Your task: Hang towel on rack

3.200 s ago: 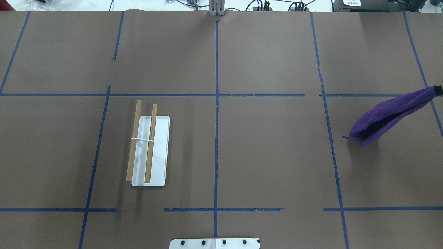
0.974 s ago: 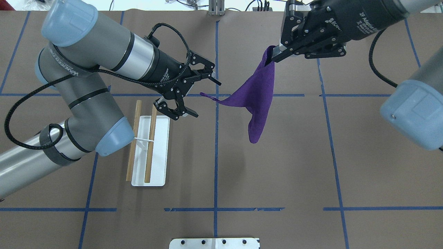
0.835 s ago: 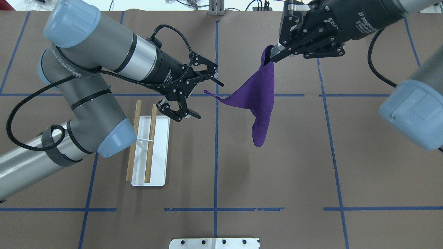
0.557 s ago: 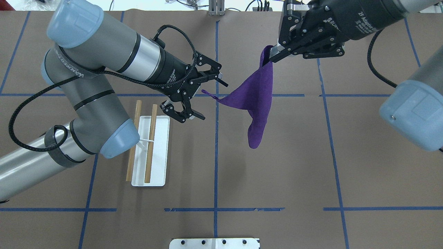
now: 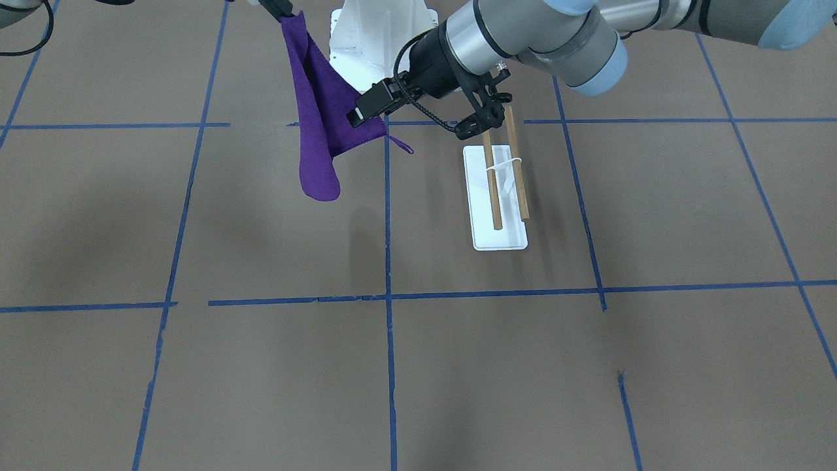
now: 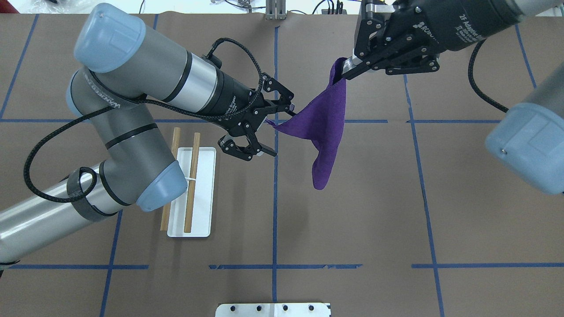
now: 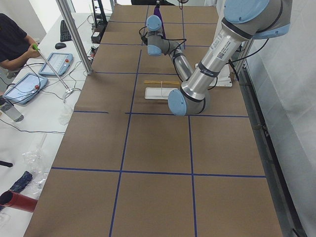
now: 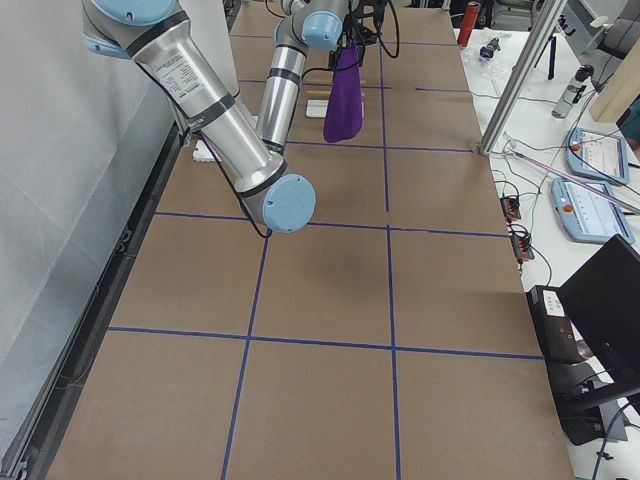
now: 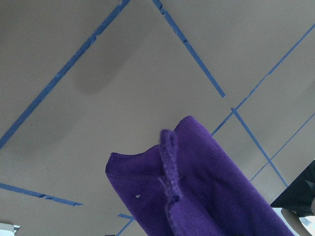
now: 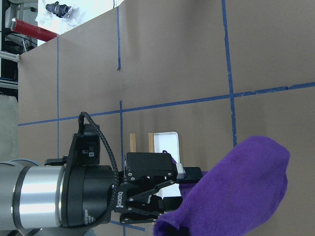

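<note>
The left gripper grabs the purple towel by its looped corner (image 5: 384,133) next, to take the towel over from the right gripper for hanging on the rack (image 5: 495,192).
The purple towel (image 6: 328,125) hangs in the air from one corner, above the table's middle. My right gripper (image 6: 343,75) is shut on that top corner; it also shows at the top of the front-facing view (image 5: 282,12). My left gripper (image 6: 281,131) is open, its jaws on either side of the towel's left corner, which carries the thin loop (image 5: 400,142). The left wrist view shows this corner (image 9: 197,191) close up. The rack (image 6: 192,185), two wooden dowels over a white base (image 6: 203,220), stands on the table left of centre, below my left arm.
A white bolted pedestal (image 6: 273,309) sits at the near table edge, also seen in the front-facing view (image 5: 379,33). Blue tape lines (image 6: 275,198) grid the brown table. An operator (image 7: 10,39) sits at a side bench beyond the table.
My left gripper has moved right, toward the towel, until its open jaws straddle the loop corner. My right gripper has held the towel almost still, after bringing it in from the right edge.
</note>
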Controlling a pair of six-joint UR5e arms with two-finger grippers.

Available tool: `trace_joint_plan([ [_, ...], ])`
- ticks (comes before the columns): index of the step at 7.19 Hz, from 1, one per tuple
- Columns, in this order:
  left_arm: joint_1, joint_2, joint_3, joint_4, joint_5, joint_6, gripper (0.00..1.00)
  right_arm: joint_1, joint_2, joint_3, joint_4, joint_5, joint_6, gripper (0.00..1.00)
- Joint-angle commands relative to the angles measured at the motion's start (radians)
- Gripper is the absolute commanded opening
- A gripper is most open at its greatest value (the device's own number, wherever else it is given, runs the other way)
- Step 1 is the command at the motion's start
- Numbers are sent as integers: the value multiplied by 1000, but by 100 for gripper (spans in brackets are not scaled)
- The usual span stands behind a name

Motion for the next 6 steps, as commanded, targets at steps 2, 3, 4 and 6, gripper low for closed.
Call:
trace_joint_plan([
  [2, 3, 7, -1, -48, 4, -3, 0, 1, -2, 9, 0, 4, 0, 0],
  [3, 3, 5, -4, -54, 29, -5, 0, 1, -4, 12, 0, 4, 0, 0],
  [4, 3, 7, -5, -73, 33, -6, 0, 0, -9, 12, 0, 3, 0, 0],
  [6, 3, 8, -11, -74, 34, -5, 0, -5, -18, 20, 2, 1, -3, 99],
])
